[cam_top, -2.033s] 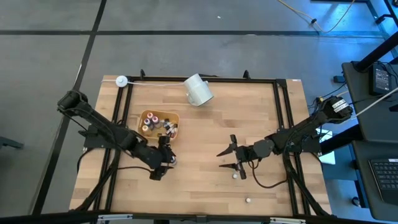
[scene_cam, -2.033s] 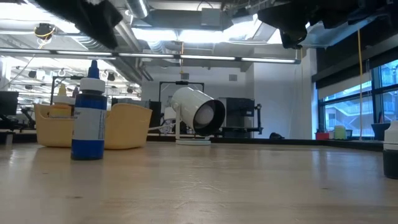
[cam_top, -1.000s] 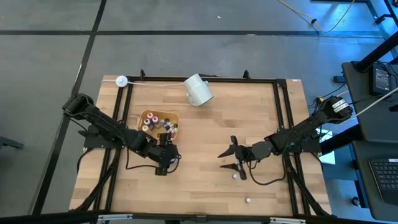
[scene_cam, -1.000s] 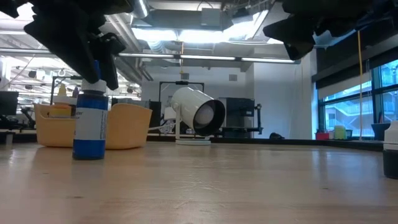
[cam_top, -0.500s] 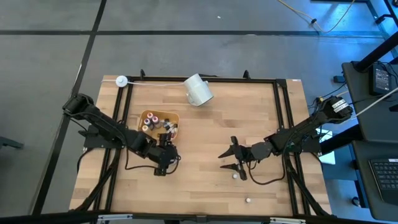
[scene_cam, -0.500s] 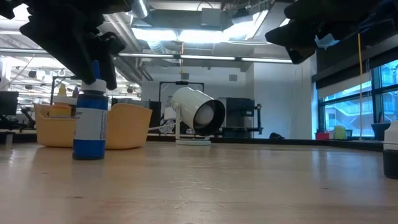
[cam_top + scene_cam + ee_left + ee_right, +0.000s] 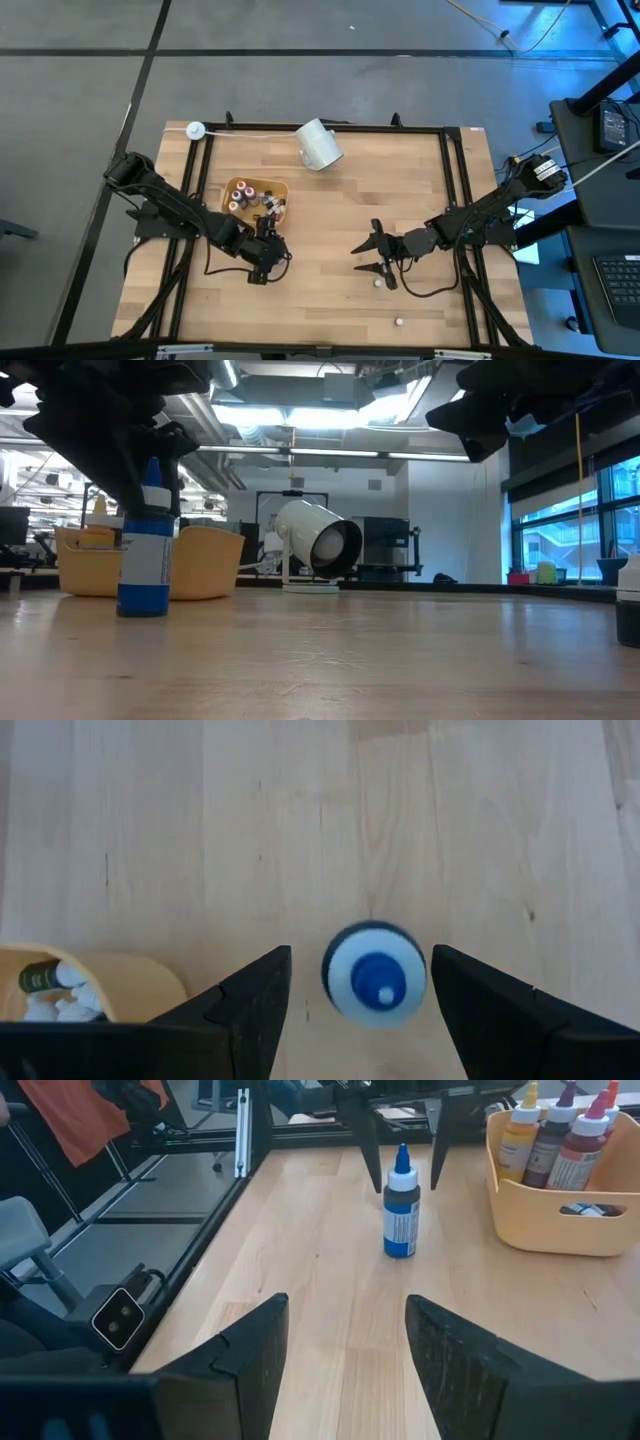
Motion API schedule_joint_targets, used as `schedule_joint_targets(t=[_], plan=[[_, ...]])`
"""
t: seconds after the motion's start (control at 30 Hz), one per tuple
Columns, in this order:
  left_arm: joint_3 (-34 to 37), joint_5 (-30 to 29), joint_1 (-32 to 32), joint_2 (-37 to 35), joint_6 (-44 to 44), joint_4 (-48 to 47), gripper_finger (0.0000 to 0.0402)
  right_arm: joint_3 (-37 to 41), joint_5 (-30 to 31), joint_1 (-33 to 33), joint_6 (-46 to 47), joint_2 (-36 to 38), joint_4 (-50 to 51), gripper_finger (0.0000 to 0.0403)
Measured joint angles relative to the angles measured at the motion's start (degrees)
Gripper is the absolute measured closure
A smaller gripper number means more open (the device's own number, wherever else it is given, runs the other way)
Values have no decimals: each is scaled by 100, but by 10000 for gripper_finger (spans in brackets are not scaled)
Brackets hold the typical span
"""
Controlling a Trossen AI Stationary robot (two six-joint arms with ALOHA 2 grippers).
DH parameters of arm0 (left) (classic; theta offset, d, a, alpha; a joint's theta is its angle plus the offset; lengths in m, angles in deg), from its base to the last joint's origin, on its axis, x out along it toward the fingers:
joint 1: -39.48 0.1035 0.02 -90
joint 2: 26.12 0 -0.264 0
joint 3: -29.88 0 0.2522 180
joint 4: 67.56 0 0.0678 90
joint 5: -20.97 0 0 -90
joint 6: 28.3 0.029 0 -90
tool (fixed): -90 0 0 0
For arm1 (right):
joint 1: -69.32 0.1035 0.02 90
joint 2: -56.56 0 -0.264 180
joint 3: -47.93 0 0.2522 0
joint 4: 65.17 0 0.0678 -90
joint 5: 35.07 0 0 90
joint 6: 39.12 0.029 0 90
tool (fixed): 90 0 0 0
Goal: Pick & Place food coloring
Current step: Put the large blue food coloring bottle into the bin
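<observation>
The left gripper should close on the bottle's white collar (image 7: pixel 350 982) now, because its fingers are beside the collar under the blue tip (image 7: pixel 379 982). Closing now would hold it.
A blue food coloring bottle (image 7: pixel 145 555) with a blue cap stands upright on the wooden table near the yellow tray (image 7: pixel 280 187), which holds several more bottles (image 7: pixel 252 200). My left gripper (image 7: pixel 360 955) (image 7: pixel 268 252) is open and reaches down over it; its fingers (image 7: pixel 250 1005) stand on either side of the bottle's top (image 7: pixel 375 973) without touching. In the low view my left gripper (image 7: pixel 140 455) hangs at cap height. My right gripper (image 7: pixel 368 256) (image 7: pixel 346 1300) is open and hovers mid-table, facing the blue bottle (image 7: pixel 400 1215).
A white lamp stands on its base near the table's far edge. Two small bottles stand on the table, one (image 7: pixel 378 282) just near of my right gripper and one (image 7: pixel 398 322) close to the near edge. Bare wood lies between the two grippers.
My left gripper has come down from above over the blue bottle and shifted slightly toward the table's far edge; it has stayed open. The bottle has kept its place.
</observation>
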Motion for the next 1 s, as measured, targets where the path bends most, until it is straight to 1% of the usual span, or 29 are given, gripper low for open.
schedule_joint_targets(t=[0.07,0.17,0.4,0.53,0.63,0.7,0.77,0.83,0.93,1.0], plan=[[0,3,-5,0,0,38,177,0,0,0,-4,0,0,199],[0,3,-10,0,0,30,204,0,0,-1,-13,0,2,199],[-5,-37,-9,-9,-12,92,286,0,0,0,-18,0,9,199],[-79,-35,-9,-19,-189,41,287,0,1,0,2,0,9,199],[-235,-41,-9,-182,-255,18,287,0,2,0,13,0,11,198],[-424,-92,-9,-346,-427,-227,287,0,2,0,13,0,15,198],[-624,-346,-9,-532,-635,-704,287,0,2,0,15,0,34,198],[-777,-772,-9,-718,-911,-1315,287,0,2,0,15,0,37,198],[-811,-1380,-7,-1050,-1469,-1988,287,0,0,0,17,0,39,198],[-748,-1621,13,-1277,-1867,-2281,287,0,2,2,36,0,45,198]])
